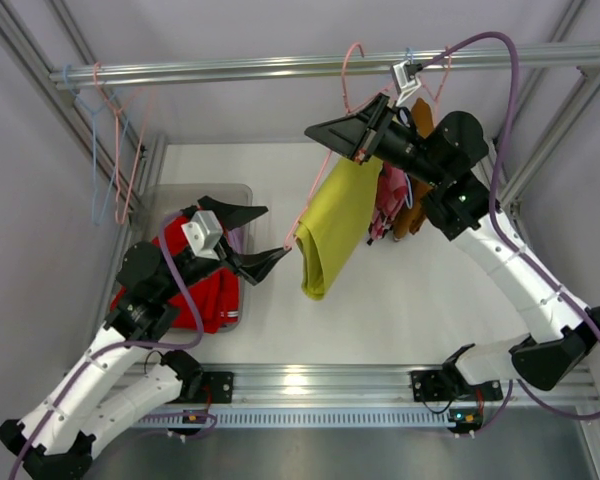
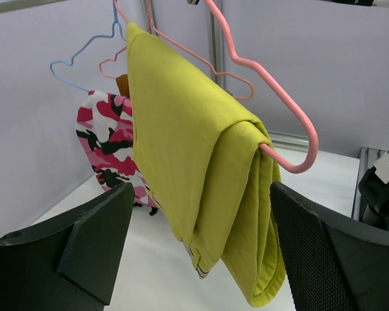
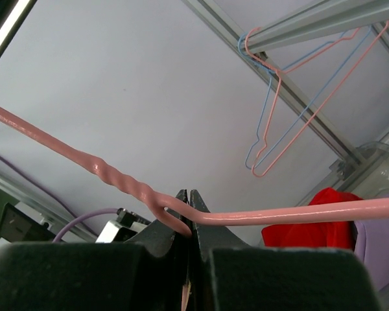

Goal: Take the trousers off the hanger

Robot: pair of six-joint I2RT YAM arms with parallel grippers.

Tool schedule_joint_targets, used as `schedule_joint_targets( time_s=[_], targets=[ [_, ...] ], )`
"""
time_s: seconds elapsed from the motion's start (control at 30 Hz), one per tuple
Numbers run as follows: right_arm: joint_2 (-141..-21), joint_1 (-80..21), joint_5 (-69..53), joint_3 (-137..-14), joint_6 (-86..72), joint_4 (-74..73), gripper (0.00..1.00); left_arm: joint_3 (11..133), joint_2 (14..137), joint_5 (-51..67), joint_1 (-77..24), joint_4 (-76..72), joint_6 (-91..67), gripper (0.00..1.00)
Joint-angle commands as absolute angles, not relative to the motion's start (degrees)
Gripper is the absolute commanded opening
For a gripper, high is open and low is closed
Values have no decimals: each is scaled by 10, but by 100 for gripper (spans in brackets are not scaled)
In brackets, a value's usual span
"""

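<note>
The left gripper grips the trousers by the near folded edge under the bar next, leaving the hanger free, to remove them.
Yellow-green trousers (image 1: 335, 222) hang folded over a pink wire hanger (image 1: 352, 70); they also show in the left wrist view (image 2: 194, 168) on the hanger's bar (image 2: 292, 110). My right gripper (image 1: 352, 135) is shut on the pink hanger (image 3: 279, 214) near its twisted neck and holds it up. My left gripper (image 1: 252, 238) is open and empty, its fingers (image 2: 84, 240) on either side of the trousers' lower end, not touching. Red trousers (image 1: 202, 295) and lilac cloth (image 3: 376, 249) lie in the bin.
A clear bin (image 1: 185, 193) stands at the left. Empty blue and pink hangers (image 1: 110, 150) hang on the rail (image 1: 280, 68) at left. More garments, pink camouflage (image 2: 107, 146) and brown (image 1: 418, 205), hang behind the yellow-green trousers.
</note>
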State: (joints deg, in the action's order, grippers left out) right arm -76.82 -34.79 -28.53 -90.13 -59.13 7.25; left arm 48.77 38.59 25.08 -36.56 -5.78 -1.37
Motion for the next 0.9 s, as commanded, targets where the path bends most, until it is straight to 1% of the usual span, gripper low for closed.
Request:
schedule_joint_targets(
  time_s=[0.0,0.23,0.47,0.6,0.87],
  targets=[
    [-766,-353,-267,-954,-581,165,0,474,403,256,-368,-115,-16,89],
    [-773,-359,-266,-957,-581,165,0,455,424,231,-369,-164,-26,86],
    [-783,-359,-270,-967,-581,164,0,448,448,182,-369,-232,-62,77],
    [-783,-359,-270,-972,-578,162,0,443,464,159,-370,-266,-88,69],
    [-786,-359,-272,-987,-584,161,0,419,476,144,-369,-328,-128,63]
  ],
)
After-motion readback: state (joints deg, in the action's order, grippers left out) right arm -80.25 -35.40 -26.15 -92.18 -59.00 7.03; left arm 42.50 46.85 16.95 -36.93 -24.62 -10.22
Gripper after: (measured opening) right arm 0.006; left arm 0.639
